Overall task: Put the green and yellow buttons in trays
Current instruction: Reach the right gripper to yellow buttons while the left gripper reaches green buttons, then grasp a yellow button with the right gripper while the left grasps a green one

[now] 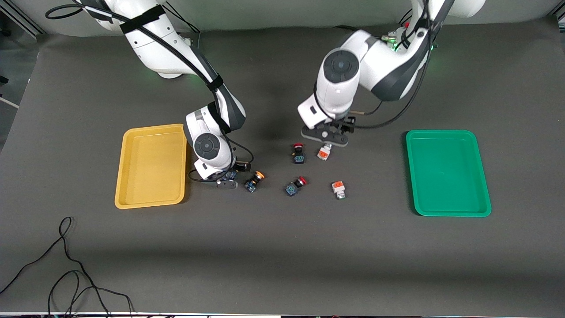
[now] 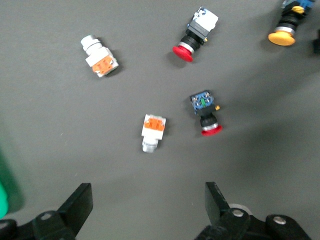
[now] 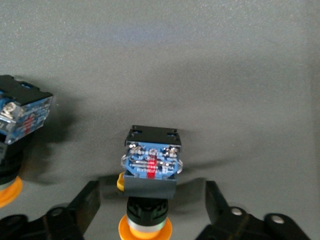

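Observation:
The white-and-orange button needs to go in the green tray (image 1: 446,176). My left gripper should grab the button by its square white body (image 1: 324,153) next.
My right gripper (image 1: 227,182) is low over the table beside the yellow tray (image 1: 150,168). It is open, with its fingers on either side of a yellow-capped button (image 3: 150,170) and not touching it. A second yellow-capped button (image 1: 254,181) lies close by and also shows in the right wrist view (image 3: 15,130). My left gripper (image 1: 326,139) is open and empty (image 2: 147,200), high above a white-and-orange button (image 1: 324,152) (image 2: 153,132). The other white-and-orange button (image 1: 338,190) (image 2: 99,55) lies nearer the front camera. The green tray (image 1: 446,176) sits at the left arm's end and holds nothing.
Two red-capped black-blue buttons (image 1: 299,153) (image 1: 295,186) lie between the yellow-capped and white-and-orange ones. The yellow tray holds nothing. A loose black cable (image 1: 66,265) lies on the mat near the front edge, at the right arm's end.

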Motion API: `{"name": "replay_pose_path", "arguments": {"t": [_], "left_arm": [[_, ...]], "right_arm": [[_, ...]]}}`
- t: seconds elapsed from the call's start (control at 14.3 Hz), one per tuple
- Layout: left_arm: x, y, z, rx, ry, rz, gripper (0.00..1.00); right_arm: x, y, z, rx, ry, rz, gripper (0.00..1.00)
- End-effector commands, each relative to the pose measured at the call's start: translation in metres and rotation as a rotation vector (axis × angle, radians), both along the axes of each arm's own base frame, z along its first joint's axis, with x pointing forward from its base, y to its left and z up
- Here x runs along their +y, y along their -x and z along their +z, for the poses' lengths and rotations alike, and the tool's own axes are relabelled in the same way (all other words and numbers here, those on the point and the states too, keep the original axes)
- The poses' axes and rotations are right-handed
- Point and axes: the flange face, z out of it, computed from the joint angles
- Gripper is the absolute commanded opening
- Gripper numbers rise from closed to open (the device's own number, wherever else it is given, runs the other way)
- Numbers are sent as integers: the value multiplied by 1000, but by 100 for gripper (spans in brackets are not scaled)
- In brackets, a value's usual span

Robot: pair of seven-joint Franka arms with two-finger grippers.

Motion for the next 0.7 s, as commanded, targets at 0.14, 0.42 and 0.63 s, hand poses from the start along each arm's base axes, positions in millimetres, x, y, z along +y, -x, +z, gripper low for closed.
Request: {"name": "replay_pose_path", "arguments": {"t": [0.14, 0.42, 0.63], "left_arm": [[-4, -12, -102, 4, 4, -25, 100], [-1, -11, -149, 36, -13, -36, 100], [3, -5, -179, 43, -17, -35, 100]], "right_arm": [[-4, -3, 28, -18, -24, -36, 0], [-34, -26, 112, 39, -48, -29, 0], [-96, -53, 225, 95, -74, -13, 0]]}}
